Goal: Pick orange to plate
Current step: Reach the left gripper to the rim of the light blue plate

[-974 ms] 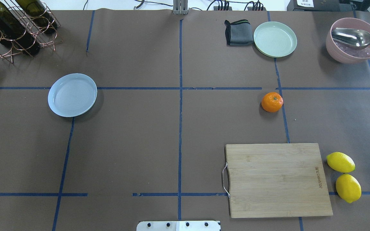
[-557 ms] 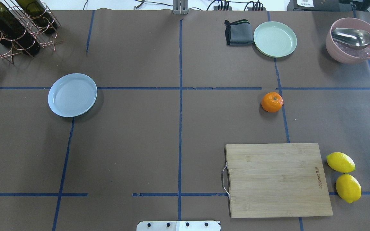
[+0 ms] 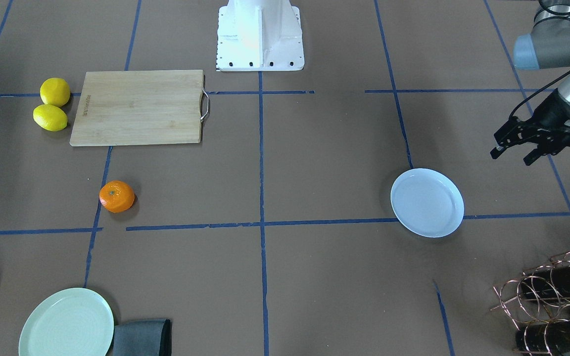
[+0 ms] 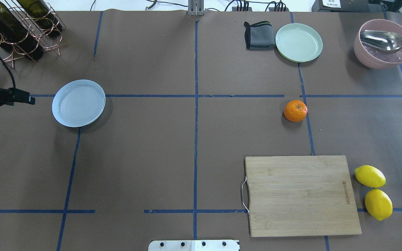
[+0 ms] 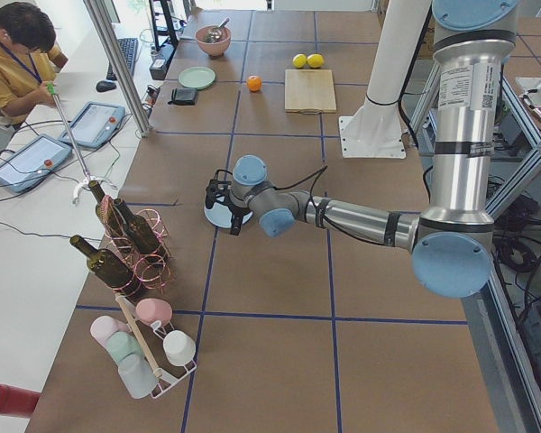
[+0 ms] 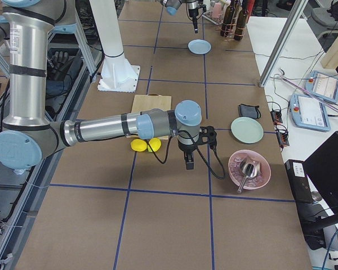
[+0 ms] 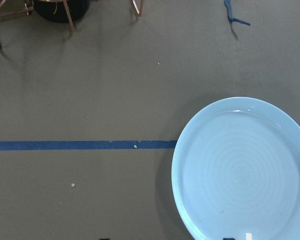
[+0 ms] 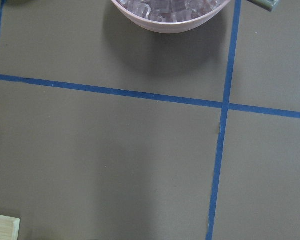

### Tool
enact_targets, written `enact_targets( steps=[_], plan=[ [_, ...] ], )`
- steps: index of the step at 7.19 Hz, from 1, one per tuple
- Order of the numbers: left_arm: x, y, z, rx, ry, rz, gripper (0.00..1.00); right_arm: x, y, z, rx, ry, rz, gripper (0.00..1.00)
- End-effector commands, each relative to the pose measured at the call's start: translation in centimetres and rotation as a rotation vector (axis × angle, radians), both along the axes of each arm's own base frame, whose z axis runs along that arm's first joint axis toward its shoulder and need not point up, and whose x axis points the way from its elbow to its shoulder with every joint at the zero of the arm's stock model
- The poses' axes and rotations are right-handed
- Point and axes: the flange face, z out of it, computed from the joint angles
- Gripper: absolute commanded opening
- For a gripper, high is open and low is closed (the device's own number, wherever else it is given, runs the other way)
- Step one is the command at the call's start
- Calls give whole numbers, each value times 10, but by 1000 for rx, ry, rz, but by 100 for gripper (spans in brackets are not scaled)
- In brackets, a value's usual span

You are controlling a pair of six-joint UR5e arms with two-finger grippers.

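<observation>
The left gripper grabs the bluish-white plate by its rim [image 3: 427,169] next, to set the plate where the orange [image 3: 116,196] goes afterward.
The orange [image 4: 295,111] [image 3: 116,196] rests alone on the brown table, right of centre and beyond the cutting board. The bluish-white plate [image 4: 79,103] [image 3: 427,202] [image 7: 242,170] lies on the left side with nothing on it. My left gripper [image 4: 29,100] [image 3: 511,157] hangs open just left of the plate, holding nothing and apart from the rim. My right gripper [image 6: 189,163] shows only in the exterior right view, well above the table near the pink bowl. It is open.
A wooden cutting board [image 4: 300,195] lies at the front right with two lemons [image 4: 370,176] beside it. At the back right stand a pale green plate [image 4: 298,42], a grey cloth [image 4: 258,35] and a pink bowl [image 4: 384,43] with a ladle. A wine rack [image 4: 16,28] occupies the back left corner.
My left gripper has come into the overhead view from the left edge and moved right, close to the plate. The orange and the plate have not moved.
</observation>
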Motion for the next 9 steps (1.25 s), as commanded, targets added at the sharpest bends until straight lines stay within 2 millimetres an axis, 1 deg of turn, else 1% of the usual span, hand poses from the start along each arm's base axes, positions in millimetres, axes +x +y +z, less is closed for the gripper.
enact_targets(
  steps=[1,2,3,5,6,7,8,9],
  plan=[
    [38,-10,12,-17,-18,-24,66,0,0,0,0,1,-1,100],
    [40,-10,15,-20,-22,-20,60,0,0,1,-1,2,-1,100],
    [43,-13,17,-23,-26,-20,57,0,0,2,-3,2,-1,100],
    [50,-10,23,-24,-43,-22,53,0,0,3,-4,5,-1,100],
    [51,-11,26,-37,-45,-33,30,0,0,4,-6,5,-1,100],
    [51,-11,24,-58,-34,-52,0,-1,0,4,-6,5,-3,100],
    [51,-11,23,-53,-31,-51,0,-1,0,4,-6,7,-3,100],
    [51,-10,16,-47,-21,-54,0,-1,0,4,-6,7,-3,100]
  ],
)
